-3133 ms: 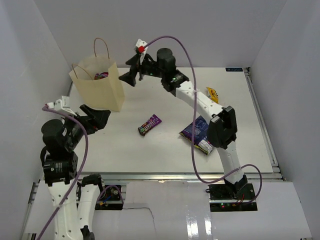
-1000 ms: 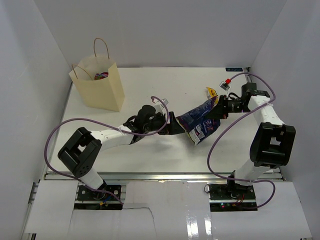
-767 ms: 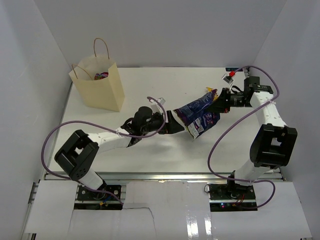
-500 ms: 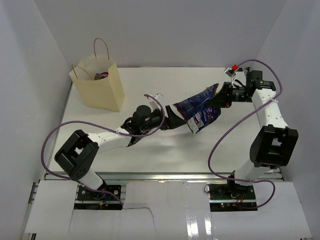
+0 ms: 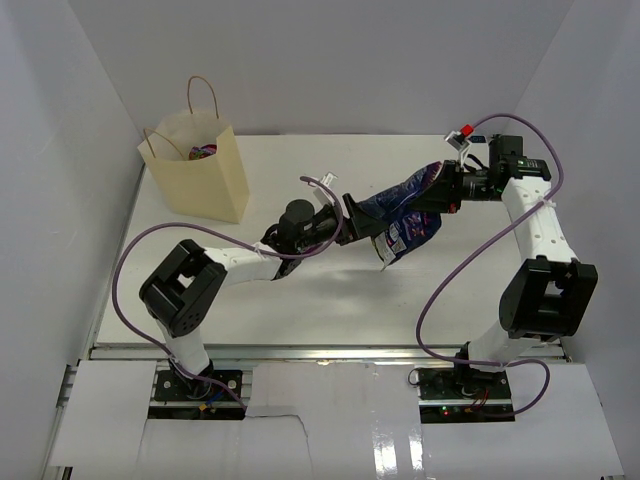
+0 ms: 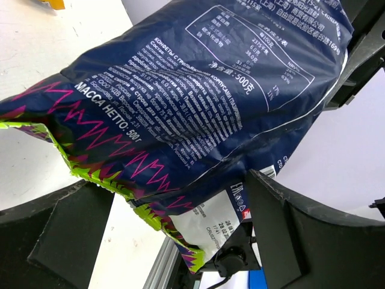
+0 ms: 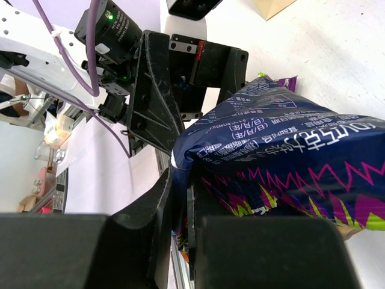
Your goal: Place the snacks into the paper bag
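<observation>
My left gripper takes hold of the candy bag by its green-edged end (image 5: 379,204) next, so the candy bag's other end stays free to enter the paper bag (image 5: 205,175).
A big dark-blue candy bag (image 5: 405,205) hangs in the air over the middle-right of the table. My right gripper (image 5: 452,191) is shut on its top edge; the right wrist view shows the foil pinched between the fingers (image 7: 157,229). My left gripper (image 5: 360,222) is open, its fingers (image 6: 66,235) spread either side of the bag's (image 6: 198,102) lower end. The cream paper bag (image 5: 205,175) stands upright at the back left, with a snack (image 5: 203,152) showing inside its mouth.
White walls close the table on the left, back and right. A yellow packet corner (image 6: 51,3) lies on the table beyond the candy bag. A metal rail (image 5: 320,350) runs along the near edge. My left forearm (image 5: 250,262) stretches low across the table's middle.
My right gripper has lifted the candy bag up and toward the back. My left gripper has followed it toward the back right, still open at the bag's lower end.
</observation>
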Motion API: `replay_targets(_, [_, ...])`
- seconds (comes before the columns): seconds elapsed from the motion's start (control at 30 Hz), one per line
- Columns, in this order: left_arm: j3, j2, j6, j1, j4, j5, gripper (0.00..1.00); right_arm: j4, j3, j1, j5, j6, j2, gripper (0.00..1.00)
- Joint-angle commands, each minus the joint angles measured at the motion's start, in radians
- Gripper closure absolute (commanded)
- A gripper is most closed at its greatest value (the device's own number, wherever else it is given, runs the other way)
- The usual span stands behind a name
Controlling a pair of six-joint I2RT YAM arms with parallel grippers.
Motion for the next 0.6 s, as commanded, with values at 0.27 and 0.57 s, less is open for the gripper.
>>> replay_targets(0.27, [-0.027, -0.051, -0.042, 0.012, 0.091, -0.003, 0.02, -0.015, 0.093, 0.005, -0.267, 0.037, -0.069, 0.92])
replay_targets(0.57, [-0.072, -0.057, -0.166, 0.035, 0.391, 0.032, 0.02, 0.046, 0.162, -0.021, -0.315, 0.134, -0.08, 0.92])
